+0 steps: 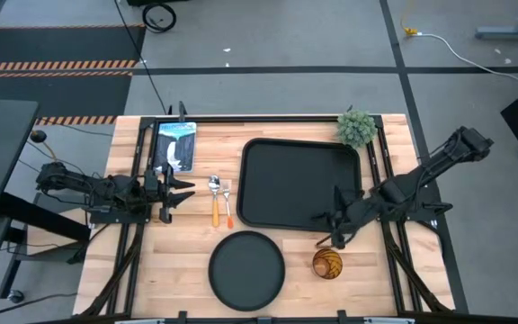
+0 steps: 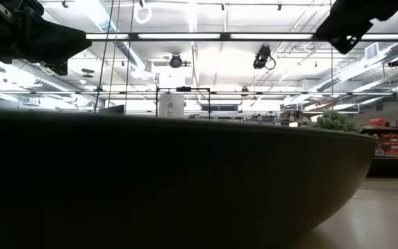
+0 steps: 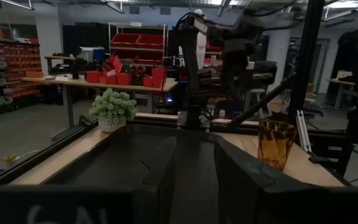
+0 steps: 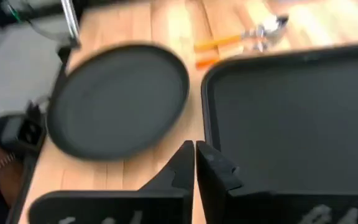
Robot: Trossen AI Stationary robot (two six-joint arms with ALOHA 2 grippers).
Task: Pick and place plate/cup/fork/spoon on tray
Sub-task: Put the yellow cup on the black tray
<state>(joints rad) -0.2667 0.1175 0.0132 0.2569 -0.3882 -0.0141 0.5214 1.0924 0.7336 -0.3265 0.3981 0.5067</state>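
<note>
The right gripper takes hold of the amber cup by its rim (image 1: 329, 253) next, to set the cup on the black tray (image 1: 299, 184).
The black tray (image 1: 299, 184) lies in the middle of the table. The round black plate (image 1: 246, 268) lies near the table's front edge and fills the low view (image 2: 185, 180). The amber cup (image 1: 327, 263) stands upright to the plate's right. The spoon (image 1: 214, 196) and the fork (image 1: 227, 202) lie side by side left of the tray, with their orange handles toward the near edge. My left gripper (image 1: 180, 191) is open and empty, left of the spoon. My right gripper (image 1: 333, 229) is shut and empty, over the tray's near right corner, just beyond the cup.
A small green potted plant (image 1: 358, 128) stands at the tray's far right corner. A blue and white flat item (image 1: 176, 144) lies at the far left of the table. Bare wood shows between the plate and the tray (image 4: 194, 93).
</note>
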